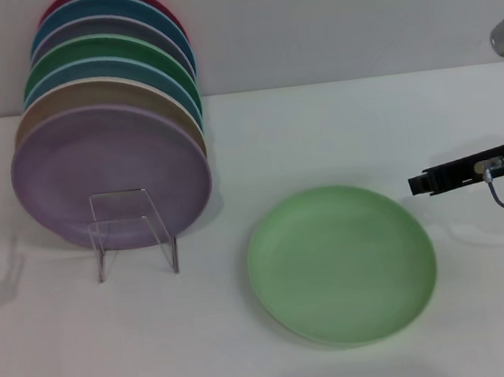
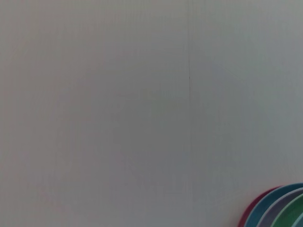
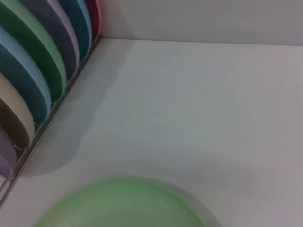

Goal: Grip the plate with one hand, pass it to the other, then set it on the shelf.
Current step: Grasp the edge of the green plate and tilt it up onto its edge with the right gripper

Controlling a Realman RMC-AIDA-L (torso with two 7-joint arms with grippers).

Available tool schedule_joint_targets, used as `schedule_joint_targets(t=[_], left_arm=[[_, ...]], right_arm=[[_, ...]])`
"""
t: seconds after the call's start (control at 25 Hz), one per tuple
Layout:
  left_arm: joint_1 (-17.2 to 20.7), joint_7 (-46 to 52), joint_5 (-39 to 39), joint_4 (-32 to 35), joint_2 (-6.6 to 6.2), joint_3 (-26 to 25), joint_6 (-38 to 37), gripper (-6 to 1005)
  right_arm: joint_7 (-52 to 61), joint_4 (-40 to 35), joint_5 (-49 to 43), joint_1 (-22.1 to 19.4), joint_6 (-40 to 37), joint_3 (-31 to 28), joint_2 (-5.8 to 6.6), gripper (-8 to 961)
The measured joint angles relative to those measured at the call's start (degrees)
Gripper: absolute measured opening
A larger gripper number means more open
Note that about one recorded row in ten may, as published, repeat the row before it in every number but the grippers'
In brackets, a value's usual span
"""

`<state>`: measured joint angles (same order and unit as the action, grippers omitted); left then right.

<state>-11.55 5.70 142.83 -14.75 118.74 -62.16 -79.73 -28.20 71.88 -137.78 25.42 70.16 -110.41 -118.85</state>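
Observation:
My right gripper needs to stay open next, as it is still beside the mint-green plate (image 1: 343, 265). Then it needs to move down toward the plate and close on its rim (image 1: 407, 210).
The pale mint-green plate (image 1: 343, 265) lies flat on the white table, right of centre. It also shows in the right wrist view (image 3: 123, 203). My right gripper (image 1: 420, 183) reaches in from the right edge, pointing left, just off the plate's far right rim and slightly above the table. It holds nothing. The metal wire shelf (image 1: 134, 234) stands at the left with several plates upright in it, a lilac plate (image 1: 109, 173) at the front. My left gripper is out of view.
The row of coloured plates in the shelf runs back to the grey wall (image 1: 350, 13) and shows in the right wrist view (image 3: 33, 71) and the left wrist view (image 2: 279, 208). White table (image 1: 319, 135) lies between shelf and plate.

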Motion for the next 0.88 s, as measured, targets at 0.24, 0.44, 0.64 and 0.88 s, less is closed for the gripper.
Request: schedule_joint_targets(t=[0.24, 0.44, 0.64, 0.88], left_arm=[[0.0, 0.0, 0.0, 0.0, 0.0, 0.0, 0.3, 787], [0.0, 0.0, 0.0, 0.0, 0.0, 0.0, 0.4, 786], [-0.1, 0.0, 0.0, 0.0, -0.01, 0.0, 0.4, 785], [-0.2, 0.0, 0.0, 0.3, 0.0, 0.0, 0.4, 783]], right_arm=[[0.9, -2.7, -4.5, 2.7, 1.2, 0.4, -0.04, 30], [1.8, -5.9, -5.8, 4.8, 1.1, 0.4, 0.0, 154], [1.9, -6.3, -5.8, 5.5, 1.1, 0.6, 0.06, 382], [1.9, -9.1, -5.9, 6.6, 0.8, 0.9, 0.18, 593]])
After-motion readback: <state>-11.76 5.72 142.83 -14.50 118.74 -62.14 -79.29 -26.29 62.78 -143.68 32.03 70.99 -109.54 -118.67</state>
